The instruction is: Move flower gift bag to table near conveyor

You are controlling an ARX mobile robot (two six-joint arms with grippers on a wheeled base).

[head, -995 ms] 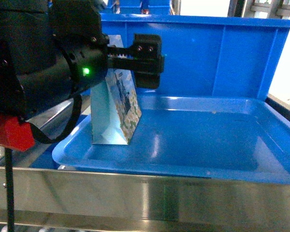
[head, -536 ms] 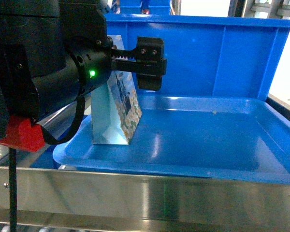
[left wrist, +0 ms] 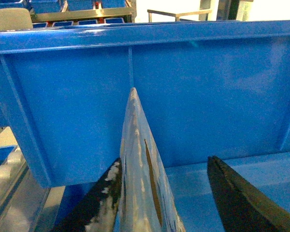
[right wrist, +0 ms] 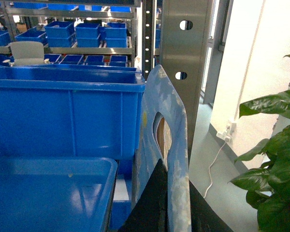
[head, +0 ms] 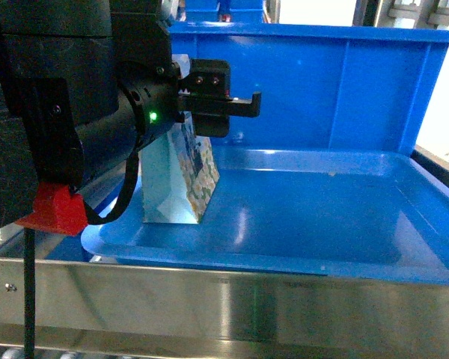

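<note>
I will next grab the flower gift bag by its top edge (head: 181,61) with my left gripper, to carry the bag to the table near the conveyor (head: 150,303).
A flower gift bag (head: 187,187) stands upright in the left end of a shallow blue tray (head: 322,224). My left gripper (head: 224,105) is open around its top edge. In the left wrist view the bag (left wrist: 135,159) rests against the left finger, and the right finger stands well apart from it. My right gripper (right wrist: 175,170) is shut on the top edge of another flower gift bag (right wrist: 149,140) with a cut-out handle; it is outside the head view. The conveyor's steel frame (head: 224,307) runs along the front. The table is out of view.
A tall blue bin (head: 322,82) stands right behind the tray. White rollers (left wrist: 5,166) show at the left of the bin. A steel upright (right wrist: 183,48) and a leafy plant (right wrist: 270,145) are to the right of the held bag. Shelves of blue bins stand far behind.
The left arm has risen and shifted right across the head view, and its fingers now stand wider apart at the bag's top. The bag in the tray has not moved.
</note>
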